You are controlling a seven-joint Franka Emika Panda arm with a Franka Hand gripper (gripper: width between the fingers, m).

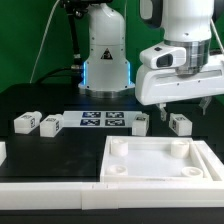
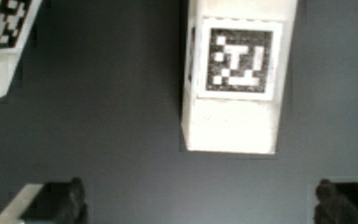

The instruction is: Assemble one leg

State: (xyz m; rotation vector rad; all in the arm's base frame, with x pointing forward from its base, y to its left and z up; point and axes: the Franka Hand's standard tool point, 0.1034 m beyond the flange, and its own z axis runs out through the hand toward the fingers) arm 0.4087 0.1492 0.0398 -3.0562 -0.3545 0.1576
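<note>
I should move my gripper toward the white leg's near end (image 1: 180,125) (image 2: 233,138) before I close it on the leg. My fingers are still short of that end.
Several alike legs lie on the black table: two at the exterior view's left (image 1: 25,123) (image 1: 50,124), one just past the marker board (image 1: 140,124), and one further right (image 1: 180,123). My gripper (image 1: 185,108) hangs open just above the rightmost leg. In the wrist view that leg (image 2: 234,80) lies lengthwise with a tag facing up, a little ahead of the gap between my two dark fingertips (image 2: 51,200). My gripper (image 2: 201,205) is wide open and empty. A second leg (image 2: 5,40) shows at the picture's corner.
The large white square panel (image 1: 160,185) with corner holes lies in front of the legs. The marker board (image 1: 103,121) lies flat between the leg pairs. The robot base (image 1: 105,55) stands at the back.
</note>
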